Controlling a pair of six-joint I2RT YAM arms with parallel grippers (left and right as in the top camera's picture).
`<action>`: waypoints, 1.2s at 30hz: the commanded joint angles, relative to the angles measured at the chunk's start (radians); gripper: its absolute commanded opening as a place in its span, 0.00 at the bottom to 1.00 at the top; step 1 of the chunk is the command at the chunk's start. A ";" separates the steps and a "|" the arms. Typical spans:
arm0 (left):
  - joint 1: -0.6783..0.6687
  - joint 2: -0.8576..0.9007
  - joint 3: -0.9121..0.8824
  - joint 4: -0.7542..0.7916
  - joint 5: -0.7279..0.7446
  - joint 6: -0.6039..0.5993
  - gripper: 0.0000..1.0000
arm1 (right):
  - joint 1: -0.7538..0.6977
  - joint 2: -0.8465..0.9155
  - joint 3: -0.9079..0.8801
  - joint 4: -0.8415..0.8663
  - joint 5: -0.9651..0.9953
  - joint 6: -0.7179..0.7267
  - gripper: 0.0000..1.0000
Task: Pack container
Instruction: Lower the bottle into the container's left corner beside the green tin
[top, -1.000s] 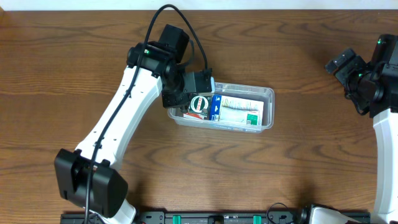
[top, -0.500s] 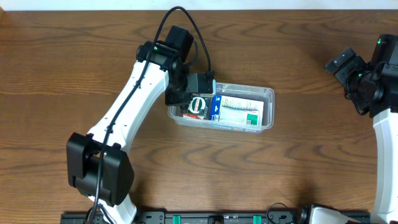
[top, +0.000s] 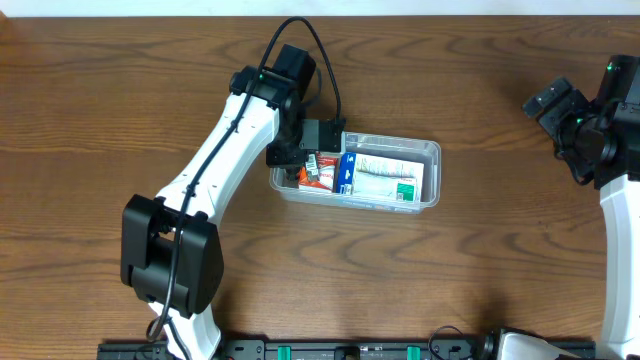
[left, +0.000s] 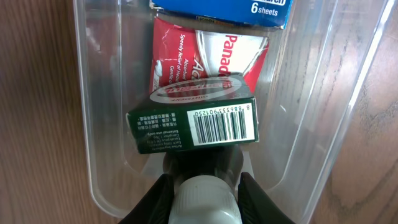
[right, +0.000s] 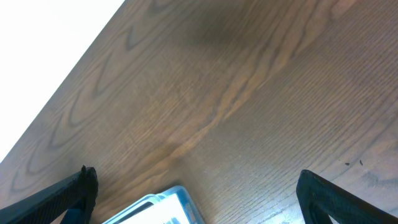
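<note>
The dark bottle's lower end is inside the container's rim, against the dark green box, so it is time for my left gripper to release the bottle.
The clear plastic container stands mid-table. It holds a blue-and-white box and a red packet. My left gripper reaches down into the container's left end. In the left wrist view the left gripper is shut on a white-capped dark bottle. A dark green box with a barcode lies against the bottle's far end, on the red packet, inside the container. My right gripper is open and empty, raised at the far right. In the right wrist view the right gripper shows only a container corner.
Brown wooden table all round the container. The left arm's white link runs diagonally from the front left. The right arm stands along the right edge. A black rail lines the front edge.
The left arm has swung a little to the right and its wrist has turned. The green box's round label no longer faces up in the container's left end. The right arm has not moved.
</note>
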 joint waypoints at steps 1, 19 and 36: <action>-0.003 -0.009 -0.002 -0.002 -0.012 0.013 0.12 | -0.005 0.002 0.001 0.000 0.006 0.009 0.99; -0.003 -0.009 -0.002 0.012 -0.001 0.013 0.56 | -0.006 0.002 0.001 0.000 0.007 0.009 0.99; -0.017 -0.009 -0.002 0.026 0.131 0.012 0.60 | -0.006 0.002 0.001 0.000 0.007 0.009 0.99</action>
